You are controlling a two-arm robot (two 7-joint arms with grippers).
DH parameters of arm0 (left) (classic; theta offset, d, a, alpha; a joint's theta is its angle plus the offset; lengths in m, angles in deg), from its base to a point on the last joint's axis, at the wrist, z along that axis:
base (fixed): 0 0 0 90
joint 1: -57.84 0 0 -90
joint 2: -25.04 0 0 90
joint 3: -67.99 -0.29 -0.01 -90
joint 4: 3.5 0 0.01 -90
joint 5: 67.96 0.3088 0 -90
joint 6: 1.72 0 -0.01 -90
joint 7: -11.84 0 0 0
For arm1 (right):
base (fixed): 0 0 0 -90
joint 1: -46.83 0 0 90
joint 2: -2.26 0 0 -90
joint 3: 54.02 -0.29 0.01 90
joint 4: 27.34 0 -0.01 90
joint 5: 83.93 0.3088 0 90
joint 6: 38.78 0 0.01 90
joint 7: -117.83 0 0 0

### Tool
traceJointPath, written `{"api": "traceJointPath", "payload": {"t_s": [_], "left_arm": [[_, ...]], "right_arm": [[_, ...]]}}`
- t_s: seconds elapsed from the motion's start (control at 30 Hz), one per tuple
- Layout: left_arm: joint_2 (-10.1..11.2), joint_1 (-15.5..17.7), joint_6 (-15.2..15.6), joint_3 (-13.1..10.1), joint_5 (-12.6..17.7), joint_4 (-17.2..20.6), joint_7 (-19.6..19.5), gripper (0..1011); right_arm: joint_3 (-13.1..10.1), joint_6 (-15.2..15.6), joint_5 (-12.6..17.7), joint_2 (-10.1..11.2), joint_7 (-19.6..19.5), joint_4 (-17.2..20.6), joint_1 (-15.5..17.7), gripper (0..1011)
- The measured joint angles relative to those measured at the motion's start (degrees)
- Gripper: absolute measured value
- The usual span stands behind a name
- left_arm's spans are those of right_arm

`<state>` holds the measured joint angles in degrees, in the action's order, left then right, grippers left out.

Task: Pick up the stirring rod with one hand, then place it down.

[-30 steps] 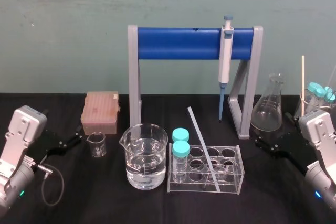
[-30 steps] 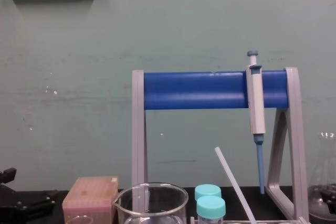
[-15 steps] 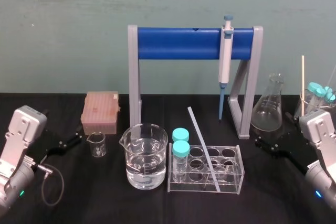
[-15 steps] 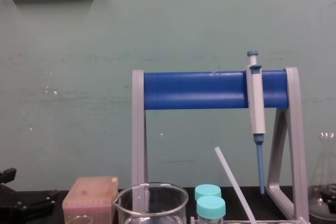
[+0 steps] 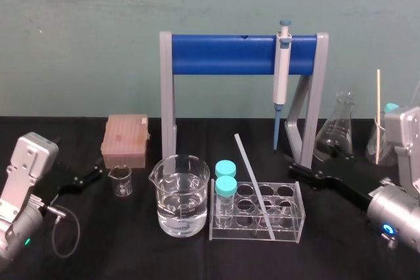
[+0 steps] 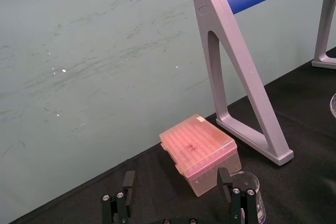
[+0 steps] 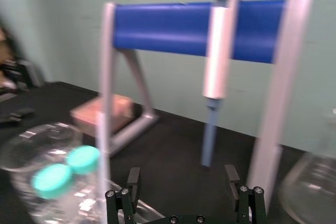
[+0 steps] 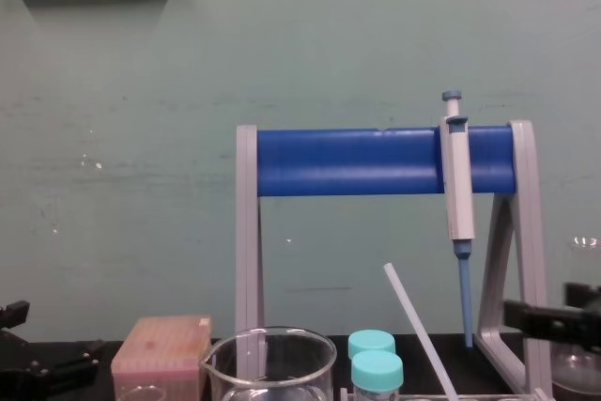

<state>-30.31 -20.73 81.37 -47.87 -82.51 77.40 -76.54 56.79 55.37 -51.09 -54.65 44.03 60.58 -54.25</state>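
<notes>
The clear rack and teal-capped tubes crowd the lower end of the stirring rod, so the right gripper needs to reach the stirring rod and hold its bare upper part (image 8: 402, 294).
The stirring rod (image 5: 252, 181) is a thin translucent whitish stick. It leans in the clear test tube rack (image 5: 289, 224), its top tilted to the back left. In the chest view the stirring rod (image 8: 420, 331) rises slanting beside the teal caps. My right gripper (image 5: 296, 166) is open just behind the rack's right end, to the right of the rod and apart from it. The right wrist view shows the right gripper (image 7: 182, 182) with its fingers wide apart and nothing between them. My left gripper (image 5: 92, 174) rests open at the far left, and in the left wrist view the left gripper (image 6: 176, 182) is empty.
A blue-barred pipette stand (image 5: 223, 54) holds a grey-and-blue pipette (image 5: 282, 73) behind the rack. A water-filled beaker (image 5: 180, 201) and two teal-capped tubes (image 5: 226, 187) stand left of the rod. A small beaker (image 5: 121, 180), a pink tip box (image 5: 126, 139) and a flask (image 5: 335, 137) stand around.
My right arm has swung in from the right edge toward the centre, so its open gripper is now just behind the rack's right end. The left arm and the rod have not moved.
</notes>
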Motion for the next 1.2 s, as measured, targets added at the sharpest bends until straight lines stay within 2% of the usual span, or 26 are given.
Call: {"api": "traceJointPath", "payload": {"t_s": [0.07, 0.2, 0.4, 0.47, 0.73, 1.03, 1.2], "left_arm": [[0.0, 0.0, 0.0, 0.0, 0.0, 0.0, 0.0, 1000], [0.0, 0.0, 0.0, 0.0, 0.0, 0.0, 0.0, 1000], [0.0, 0.0, 0.0, 0.0, 0.0, 0.0, 0.0, 1000], [0.0, 0.0, 0.0, 0.0, 0.0, 0.0, 0.0, 1000], [0.0, 0.0, 0.0, 0.0, 0.0, 0.0, 0.0, 1000], [0.0, 0.0, 0.0, 0.0, 0.0, 0.0, 0.0, 1000], [0.0, 0.0, 0.0, 0.0, 0.0, 0.0, 0.0, 1000]], "right_arm": [[0.0, 1.6, 1.6, -0.5, 2.4, 0.6, -0.5, 1003], [0.2, 3.5, 3.0, -1.3, 5.4, 0.9, -1.6, 1003], [1.9, 5.0, 3.2, -2.1, 8.6, 0.9, -3.5, 1003], [3.2, 5.8, 2.5, -2.6, 9.4, 0.0, -4.9, 1003], [6.2, 7.4, 0.1, -4.7, 9.9, -3.7, -8.7, 1003], [7.5, 7.2, -1.8, -7.5, 10.3, -8.0, -12.0, 1003], [7.9, 7.1, -2.3, -8.3, 10.7, -9.4, -12.8, 1003]]}}
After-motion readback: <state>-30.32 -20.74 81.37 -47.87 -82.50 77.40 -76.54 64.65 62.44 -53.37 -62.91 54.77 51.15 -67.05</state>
